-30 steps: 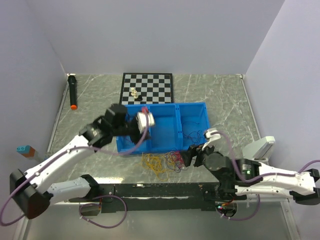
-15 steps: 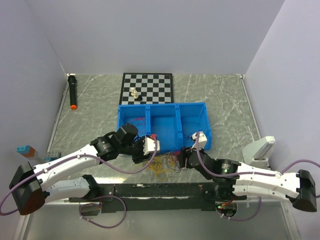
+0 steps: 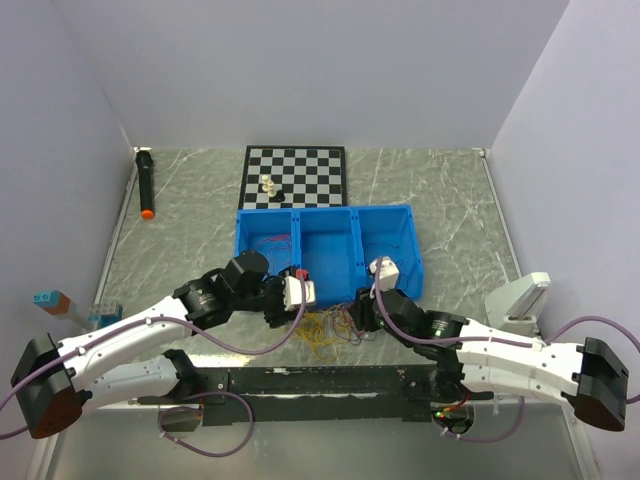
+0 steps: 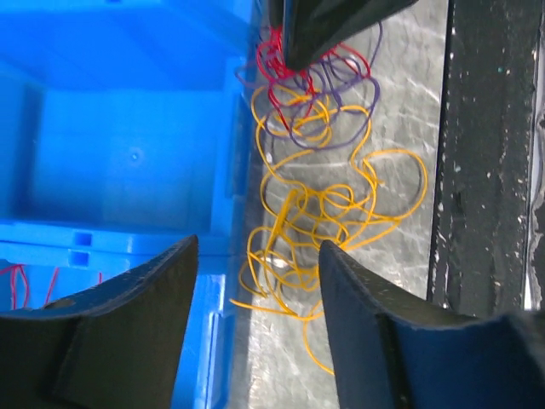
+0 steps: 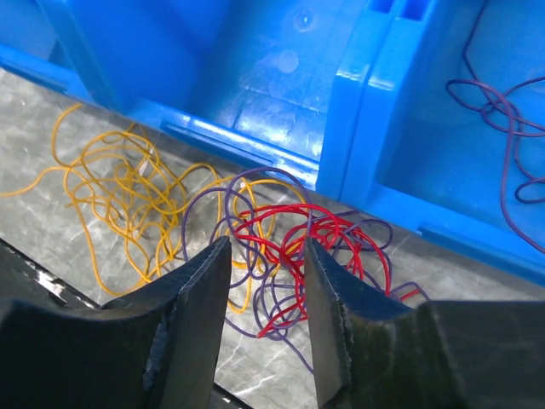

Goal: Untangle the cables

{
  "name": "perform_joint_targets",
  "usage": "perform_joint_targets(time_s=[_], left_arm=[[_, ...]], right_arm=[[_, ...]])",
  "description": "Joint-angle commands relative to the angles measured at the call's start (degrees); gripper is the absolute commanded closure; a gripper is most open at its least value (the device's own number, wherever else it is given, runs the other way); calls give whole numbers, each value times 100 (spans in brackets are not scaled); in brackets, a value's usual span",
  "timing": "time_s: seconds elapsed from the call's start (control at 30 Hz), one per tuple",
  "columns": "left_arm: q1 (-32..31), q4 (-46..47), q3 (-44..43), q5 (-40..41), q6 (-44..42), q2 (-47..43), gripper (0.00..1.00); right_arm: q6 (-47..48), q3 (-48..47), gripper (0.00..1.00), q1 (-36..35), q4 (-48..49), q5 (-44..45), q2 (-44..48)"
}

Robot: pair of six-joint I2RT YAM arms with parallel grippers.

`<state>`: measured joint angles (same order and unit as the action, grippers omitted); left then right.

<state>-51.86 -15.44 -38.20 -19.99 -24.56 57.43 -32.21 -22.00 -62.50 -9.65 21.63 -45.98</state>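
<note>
My left gripper needs to rise about 4 cm and move about 3 cm to the right, toward the red and purple knot, before it closes on red cable pieces, because its fingers are still above yellow loops, short of the knot.
The cables lie as a loose tangle of yellow, red and purple strands on the table, just in front of the blue bin. My left gripper hovers low over the yellow loops, open, with nothing gripped. My right gripper comes in from the right over the red and purple knot. Its jaws stand apart, open, with red and purple strands lying in the gap below them. The right gripper's dark fingertips show at the top of the left wrist view.
The blue three-compartment bin stands right behind the tangle; a purple wire lies in its right compartment and a red one in its left. A chessboard is behind it, a black marker far left, a black rail at the near edge.
The left arm has come down from above the bin to hover over the table in front of it. The right gripper has slid left over the red and purple knot and its jaws have narrowed.
</note>
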Motion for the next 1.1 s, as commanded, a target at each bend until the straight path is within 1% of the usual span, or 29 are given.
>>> perform_joint_targets(time_s=[0.0,0.07,0.13,0.2,0.27,0.4,0.47,0.63,0.7,0.8,0.83,1.0,1.07], left_arm=[[-26,454,119,-198,-23,-83,35],[-26,673,285,-260,-84,-74,34],[-35,840,400,-304,-154,-83,33],[-62,963,374,-313,-85,-92,32],[-62,973,243,-400,-23,-83,32],[-70,920,-65,-585,301,-127,32],[-62,833,-231,-812,460,-144,32],[-62,797,-434,-1296,759,-171,34],[-62,719,-496,-1472,742,-162,37],[-79,403,-531,-1736,444,-153,48],[-70,306,-496,-1754,330,-162,49],[-79,366,-303,-1701,215,-197,47],[-62,410,-241,-1693,197,-197,49]], right_arm=[[118,-15,60,71,394,-246,-210],[118,-41,70,71,394,-290,-262],[92,-111,83,71,376,-369,-289],[144,-199,94,54,358,-570,-272],[179,-313,100,1,393,-738,-175],[355,-655,100,-210,473,-1046,10],[469,-884,100,-271,534,-1274,10],[680,-1289,100,-429,675,-1732,-227],[733,-1421,100,-500,675,-1776,-385],[786,-1509,100,-526,736,-1776,-482],[795,-1518,100,-526,754,-1785,-474],[839,-1649,100,-544,780,-1864,-421],[865,-1693,100,-544,754,-1864,-395]])
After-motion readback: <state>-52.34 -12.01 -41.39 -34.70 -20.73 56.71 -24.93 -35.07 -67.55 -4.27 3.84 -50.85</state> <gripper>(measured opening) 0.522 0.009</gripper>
